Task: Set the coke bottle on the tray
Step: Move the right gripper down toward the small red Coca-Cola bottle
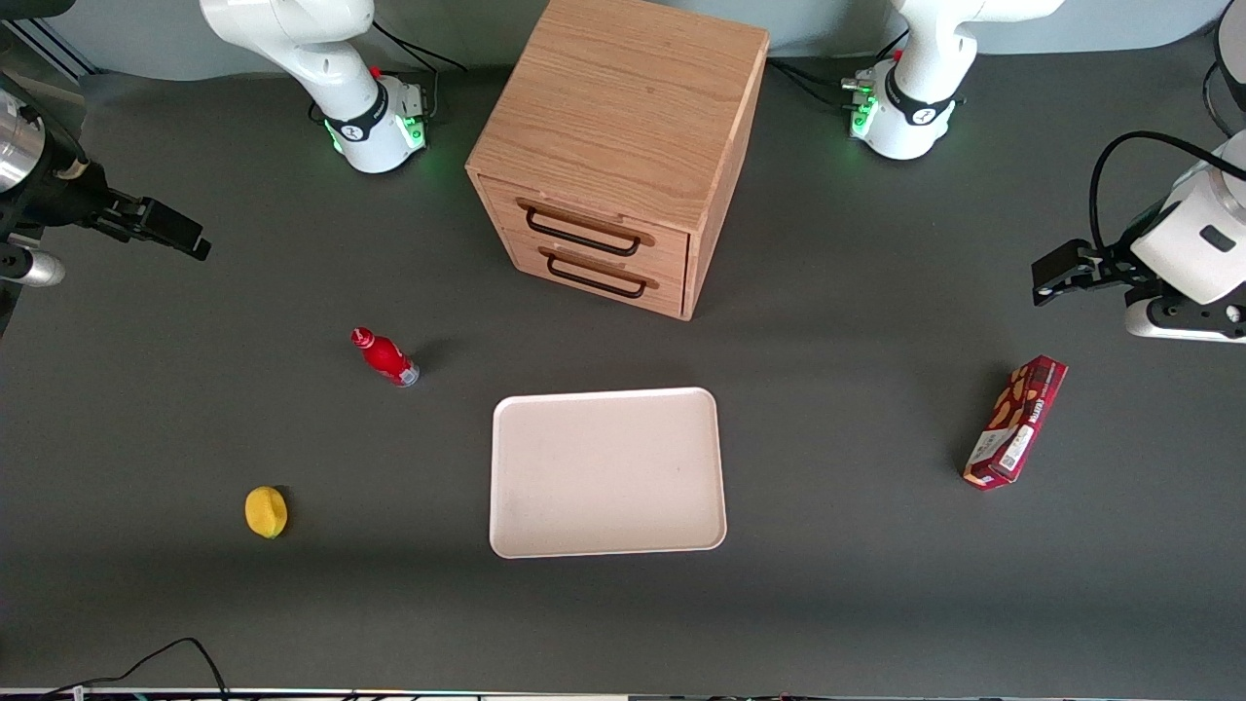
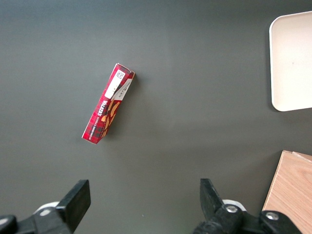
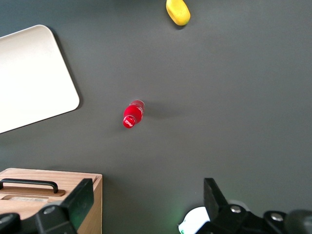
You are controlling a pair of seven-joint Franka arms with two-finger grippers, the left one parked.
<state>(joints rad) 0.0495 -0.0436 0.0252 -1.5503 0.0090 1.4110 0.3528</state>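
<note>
The right gripper grabs the coke bottle by its red cap [image 1: 362, 337] next, to place the bottle on the tray [image 1: 608, 472].
The coke bottle [image 1: 384, 357], small and red with a red cap and clear base, stands on the dark table between the tray and the working arm's end; it also shows in the right wrist view [image 3: 132, 115]. The tray [image 1: 608, 472], pale cream-pink with a low rim, lies flat and bare in front of the drawer cabinet; it shows too in the right wrist view [image 3: 29, 78]. My right gripper [image 1: 180, 237] hangs open and empty above the table at the working arm's end, well apart from the bottle; its jaws [image 3: 147, 193] stand wide.
A wooden two-drawer cabinet [image 1: 613, 146] stands farther from the front camera than the tray. A yellow lemon [image 1: 266, 511] lies nearer the camera than the bottle. A dark red snack box [image 1: 1015, 421] lies toward the parked arm's end.
</note>
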